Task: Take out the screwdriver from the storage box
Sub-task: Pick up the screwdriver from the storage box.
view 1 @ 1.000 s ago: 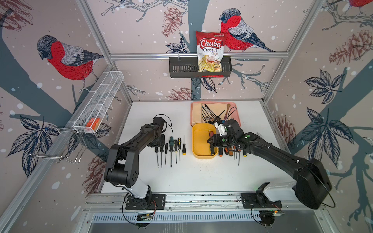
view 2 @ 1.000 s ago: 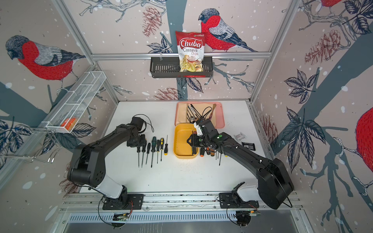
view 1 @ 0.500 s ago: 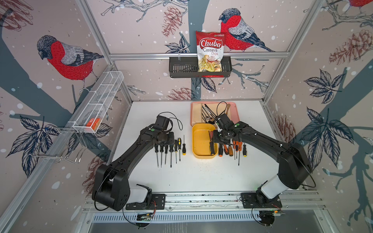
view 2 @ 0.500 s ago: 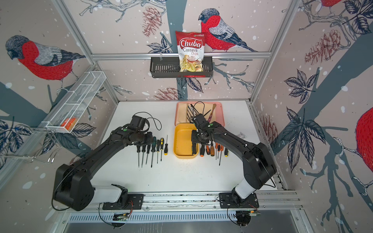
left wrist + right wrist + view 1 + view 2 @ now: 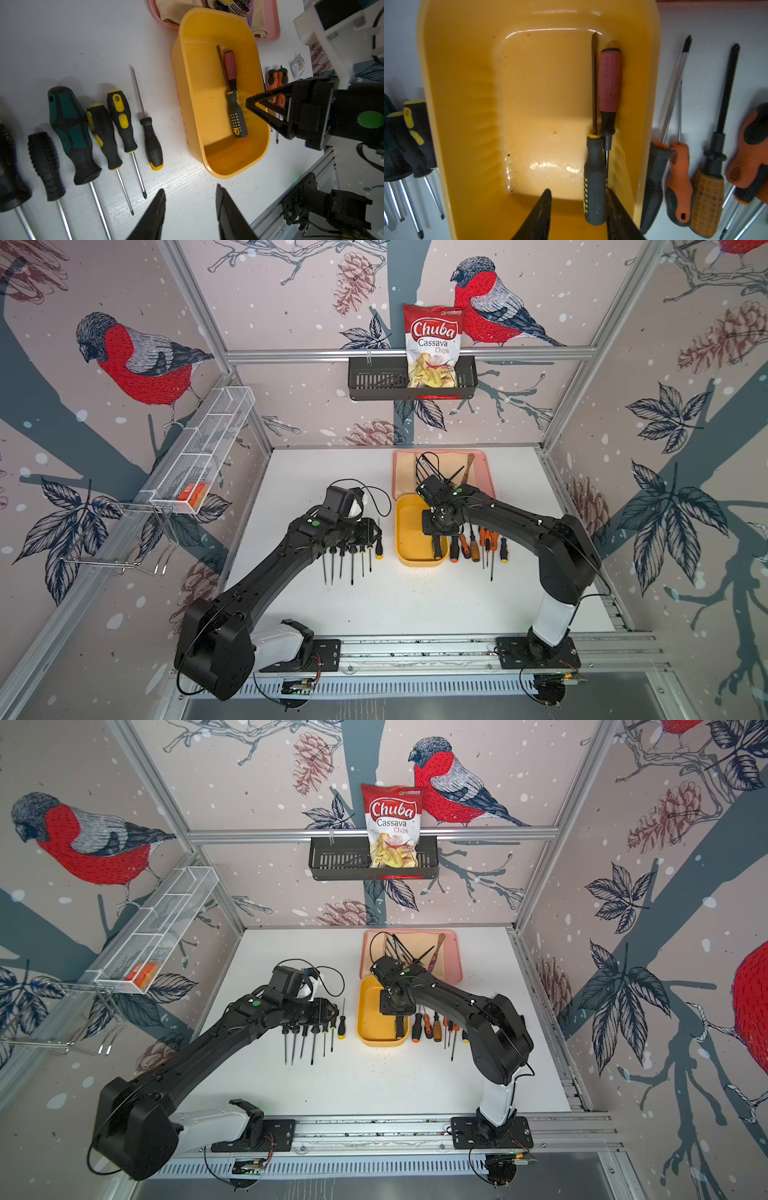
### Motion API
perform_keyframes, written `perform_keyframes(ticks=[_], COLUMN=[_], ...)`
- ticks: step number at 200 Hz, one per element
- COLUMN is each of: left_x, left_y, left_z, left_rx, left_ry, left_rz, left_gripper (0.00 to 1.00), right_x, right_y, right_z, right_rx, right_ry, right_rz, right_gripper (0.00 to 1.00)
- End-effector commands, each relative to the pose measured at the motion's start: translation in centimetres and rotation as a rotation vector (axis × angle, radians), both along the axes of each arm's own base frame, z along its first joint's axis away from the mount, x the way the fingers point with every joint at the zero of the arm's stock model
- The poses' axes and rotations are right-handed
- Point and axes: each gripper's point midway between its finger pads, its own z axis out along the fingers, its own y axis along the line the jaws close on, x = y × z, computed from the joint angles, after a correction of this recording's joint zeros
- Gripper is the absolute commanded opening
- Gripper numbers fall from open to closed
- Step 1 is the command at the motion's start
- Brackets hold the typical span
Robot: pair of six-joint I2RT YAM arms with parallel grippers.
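The handle of the grey-handled screwdriver (image 5: 436, 549) is free of the red handle. My right gripper should grab the screwdriver across its handle next, to take it out alone.
The storage box (image 5: 409, 526) (image 5: 370, 1011) (image 5: 199, 83) (image 5: 539, 93) is a yellow tub in the middle of the table. Two screwdrivers lie along one long wall inside it: a grey-handled screwdriver (image 5: 595, 187) (image 5: 236, 118) (image 5: 436, 549) with yellow dots and a red-handled screwdriver (image 5: 609, 81) (image 5: 229, 64). My right gripper (image 5: 579, 190) (image 5: 435, 537) (image 5: 397, 1017) hangs open above the box, the grey handle below its fingers. My left gripper (image 5: 190, 191) (image 5: 374, 531) (image 5: 328, 1011) is open over the right end of the left-hand row of screwdrivers, beside the box, holding nothing.
A row of screwdrivers (image 5: 353, 556) lies left of the box and another row (image 5: 478, 545) right of it. Behind the box a pink tray (image 5: 486, 464) holds cutlery. A black basket (image 5: 374, 381) with a chips bag and a wire shelf (image 5: 199, 456) hang on the walls.
My right gripper has moved down towards the box, over the grey handle. The left arm has shifted towards the box and its gripper has opened.
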Motion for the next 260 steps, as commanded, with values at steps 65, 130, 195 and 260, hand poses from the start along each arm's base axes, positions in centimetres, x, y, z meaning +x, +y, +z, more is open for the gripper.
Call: perform_keyframes(ticks=[65,130,195,260], left_x=[0.3,0.5,0.2,-0.2], left_y=[-0.8,-0.8,-0.7,-2.0], left_z=[0.3,0.0,0.1,0.8], left_rx=[-0.036,-0.033,-0.039,-0.058], left_ry=[-0.010,0.002,0.004,-0.005], left_rz=[-0.021,-0.008,0.009,-0.011], left_gripper=[0.43,0.42,0.42,0.42], right_x=[-0.9,-1.1,-1.3,-0.9], right_y=[-0.1,1.0,0.9,1.4], right_z=[-3.9,-5.7,-5.8,-2.2], right_rx=[-0.052,-0.020,-0.012,0.049], right_ry=[0.076,0.117,0.119,0.050], right_rz=[-0.054,-0.029,-0.004,0.009], right_gripper=[0.45,0.35,0.15,0.09])
